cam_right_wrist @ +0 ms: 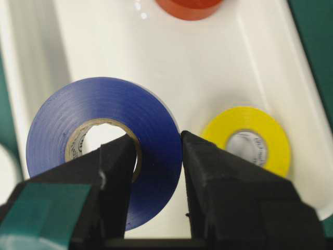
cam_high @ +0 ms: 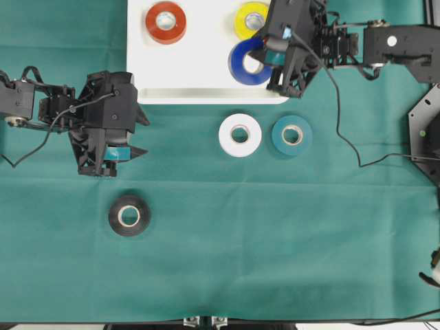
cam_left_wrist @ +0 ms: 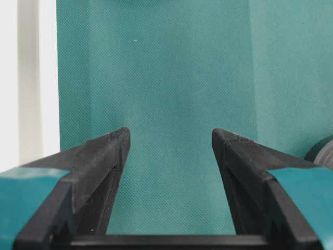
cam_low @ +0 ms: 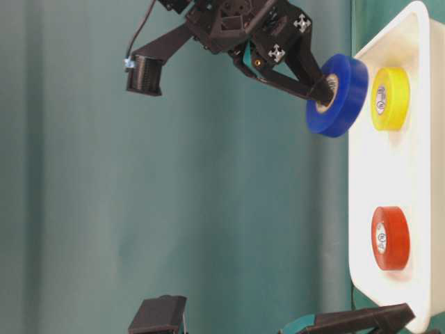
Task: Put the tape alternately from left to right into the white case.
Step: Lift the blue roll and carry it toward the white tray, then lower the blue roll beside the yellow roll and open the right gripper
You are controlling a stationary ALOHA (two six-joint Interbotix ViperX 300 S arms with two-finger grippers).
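Note:
The blue tape roll [cam_high: 247,65] is hanging above the bottom of the case, so my right gripper should keep holding it until it is lower in the case.
The white case [cam_high: 199,69] lies at the top of the table with a red tape roll [cam_high: 166,22] and a yellow tape roll [cam_high: 251,19] flat inside it. My right gripper [cam_high: 265,55] is shut on a blue tape roll [cam_high: 247,65], one finger through the core and the other on the outer face [cam_right_wrist: 156,140]. The blue roll [cam_low: 351,90] hangs tilted just above the case's right part [cam_low: 417,174], next to the yellow roll [cam_right_wrist: 247,138]. My left gripper [cam_high: 143,136] stands open over bare cloth [cam_left_wrist: 170,134], holding nothing.
On the green cloth in front of the case lie a white roll [cam_high: 240,135] and a teal roll [cam_high: 292,135]. A black roll [cam_high: 129,215] lies below the left gripper; its edge [cam_left_wrist: 322,153] shows in the left wrist view.

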